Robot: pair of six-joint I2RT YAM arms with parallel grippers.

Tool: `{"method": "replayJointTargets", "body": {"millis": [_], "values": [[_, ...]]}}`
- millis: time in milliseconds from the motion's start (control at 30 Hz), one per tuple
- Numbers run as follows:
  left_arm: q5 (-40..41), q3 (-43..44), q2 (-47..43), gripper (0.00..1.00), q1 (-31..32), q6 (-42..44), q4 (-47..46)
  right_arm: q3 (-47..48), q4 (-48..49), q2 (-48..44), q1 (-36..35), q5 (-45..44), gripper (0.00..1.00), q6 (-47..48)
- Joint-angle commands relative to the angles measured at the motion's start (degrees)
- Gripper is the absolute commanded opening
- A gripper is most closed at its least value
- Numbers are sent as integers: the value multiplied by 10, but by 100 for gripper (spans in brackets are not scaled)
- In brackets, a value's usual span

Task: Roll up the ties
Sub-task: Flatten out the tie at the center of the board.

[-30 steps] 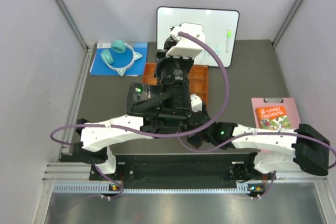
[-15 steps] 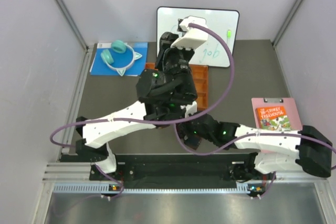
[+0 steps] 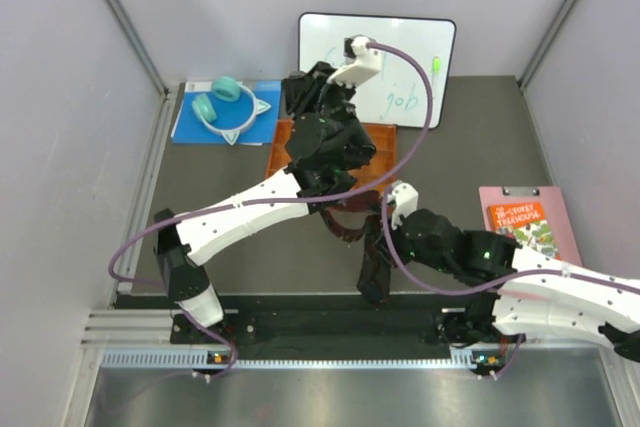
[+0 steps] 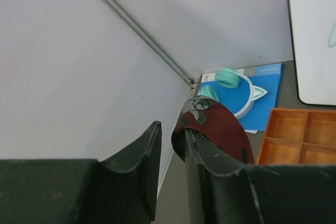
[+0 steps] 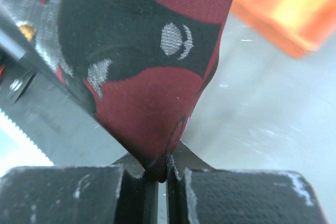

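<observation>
I will next grab the tie's raised part [image 3: 339,220] [image 4: 190,120] with my left gripper, away from the tie's folded edge in my right gripper, to stretch the tie for rolling.
A dark maroon-red tie [image 3: 345,225] with black and grey pattern hangs in the air between my two arms, in front of the orange tray. My right gripper [image 5: 161,162] is shut on a folded edge of the tie [image 5: 152,77], which fans upward from the jaws; from above this gripper sits near the table's front centre. My left gripper [image 4: 170,132] is raised over the tray. Its jaws stand a little apart with the tie between them. The tie [image 4: 218,127] drapes over its right finger [image 4: 210,161].
An orange compartment tray [image 3: 378,152] lies at centre back, with a whiteboard [image 3: 405,62] and green marker [image 3: 435,64] behind it. Teal headphones [image 3: 225,105] rest on a blue sheet [image 3: 190,122] at back left. A pink clipboard [image 3: 560,212] with a book lies at right.
My right gripper has closed on the tie and its arm has risen and moved a little to the right. My left gripper has opened, and that arm has swung toward the back over the tray.
</observation>
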State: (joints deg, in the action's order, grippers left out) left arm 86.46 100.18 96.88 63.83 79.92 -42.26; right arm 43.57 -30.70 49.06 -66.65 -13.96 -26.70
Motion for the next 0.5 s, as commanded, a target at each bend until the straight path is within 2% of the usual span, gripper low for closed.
{"method": "replayJointTargets", "body": {"millis": [0, 67, 167, 233, 267, 300, 333, 367, 467], "values": [[107, 37, -18, 28, -27, 116, -202, 28, -97, -14, -4, -144, 0, -52], [85, 69, 7, 28, -33, 163, -223, 18, -89, -20, -3, -152, 0, -84], [59, 164, 39, 31, -49, 161, -195, -9, -75, -46, 17, -146, 0, -133], [44, 234, 50, 35, -54, 77, -58, -37, -64, -64, 49, -122, 0, -149], [28, 251, 46, 45, -54, 25, 12, -47, -58, -84, 62, -111, 0, -158], [19, 270, 43, 50, -54, -116, 176, -61, -56, -92, 78, -94, 0, -161], [11, 309, 38, 54, -54, -166, 232, -67, -54, -100, 110, -83, 0, -160], [-4, 320, 33, 57, -54, -206, 262, -71, -50, -106, 130, -70, 0, -153], [-16, 326, 21, 59, -54, -223, 267, -82, -36, -114, 183, -20, 0, -134]]}}
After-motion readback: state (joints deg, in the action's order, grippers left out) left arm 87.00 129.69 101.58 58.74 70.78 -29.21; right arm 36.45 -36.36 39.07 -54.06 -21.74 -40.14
